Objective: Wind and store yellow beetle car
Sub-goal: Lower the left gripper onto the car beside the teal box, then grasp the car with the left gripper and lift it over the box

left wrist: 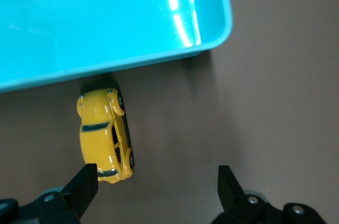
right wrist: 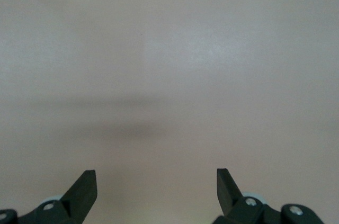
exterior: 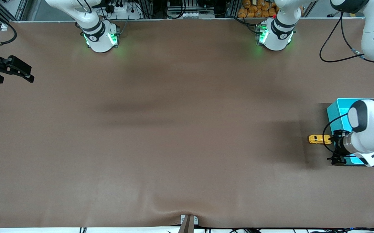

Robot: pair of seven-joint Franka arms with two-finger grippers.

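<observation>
The yellow beetle car should be stored in the teal bin (exterior: 335, 111) (left wrist: 106, 17), so my left gripper will grab it by its rear sides next.
The yellow beetle car (exterior: 319, 139) stands on the brown table right beside the teal bin (exterior: 335, 111), on the side toward the right arm's end. In the left wrist view the car (left wrist: 103, 134) has one end against the bin's wall (left wrist: 106, 49). My left gripper (exterior: 335, 147) is open and empty, low over the table by the car and the bin. In its wrist view the left gripper (left wrist: 156, 176) has one fingertip (left wrist: 85, 181) just off the car's other end, and bare table lies between the fingers. My right gripper (exterior: 28, 72) is open and empty; in its own view the right gripper (right wrist: 156, 179) has only table under it.
The bin sits at the left arm's end of the table, partly hidden by the left arm. A black cable (exterior: 335, 51) hangs over the table near the left arm's base. A small bracket (exterior: 188, 221) sits at the table edge nearest the front camera.
</observation>
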